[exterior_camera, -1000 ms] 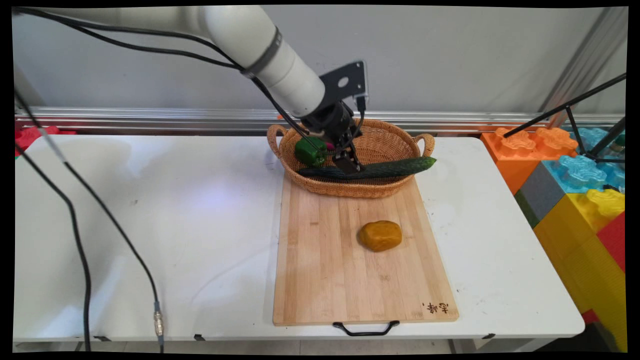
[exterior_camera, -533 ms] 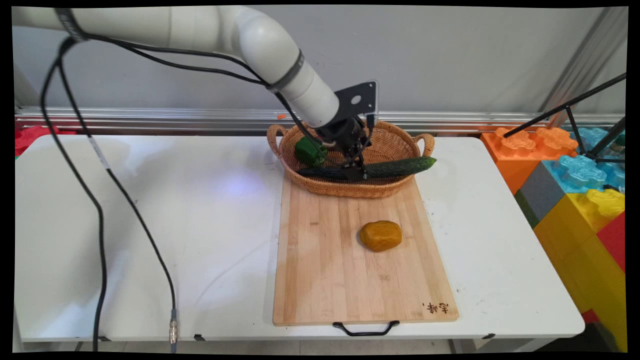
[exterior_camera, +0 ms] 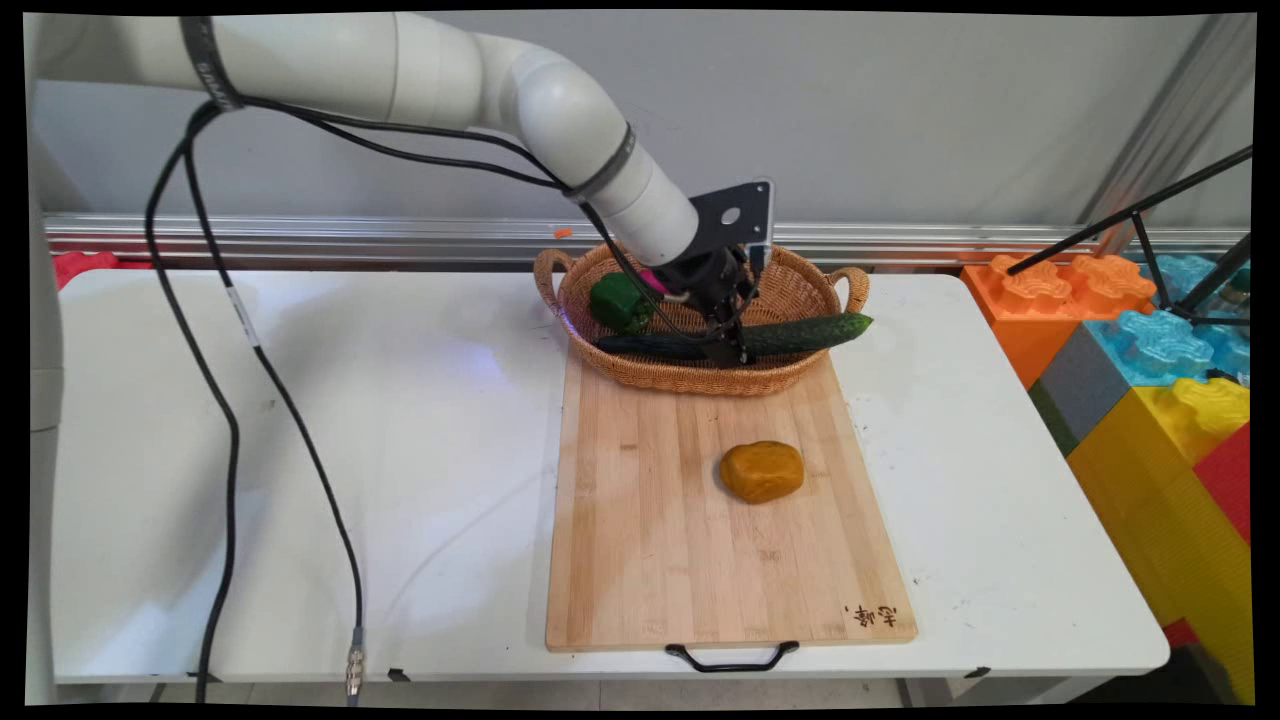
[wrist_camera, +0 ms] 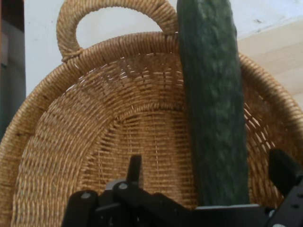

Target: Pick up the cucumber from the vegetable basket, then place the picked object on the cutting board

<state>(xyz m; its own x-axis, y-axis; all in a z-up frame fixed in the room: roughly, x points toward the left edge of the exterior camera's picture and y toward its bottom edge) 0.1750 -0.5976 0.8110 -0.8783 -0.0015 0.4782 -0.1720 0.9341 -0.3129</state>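
Note:
The cucumber is in the basket. My gripper will next take hold of it by its middle (exterior_camera: 763,341) and move it over to the cutting board (exterior_camera: 654,528).
A long dark green cucumber (exterior_camera: 805,332) lies across a woven basket (exterior_camera: 700,382), its right end sticking out over the rim. My gripper (exterior_camera: 730,347) reaches down into the basket at the cucumber's middle. In the hand view the cucumber (wrist_camera: 210,94) runs up between my two fingers, and the gripper (wrist_camera: 208,166) is open. The left finger (wrist_camera: 135,166) stands apart from the cucumber, over the basket (wrist_camera: 109,123) floor. A green pepper (exterior_camera: 620,302) sits in the basket's left part, with something pink (exterior_camera: 655,282) beside it.
A wooden cutting board (exterior_camera: 660,560) lies in front of the basket, with a brown-orange lump (exterior_camera: 762,471) on it and a black handle (exterior_camera: 732,660) at its near edge. Large coloured blocks (exterior_camera: 1150,350) and a black tripod (exterior_camera: 1150,240) stand to the right.
The arm has swung to the right, and the gripper has shifted right along the cucumber and sunk lower over it. The cucumber, pepper and lump have stayed put.

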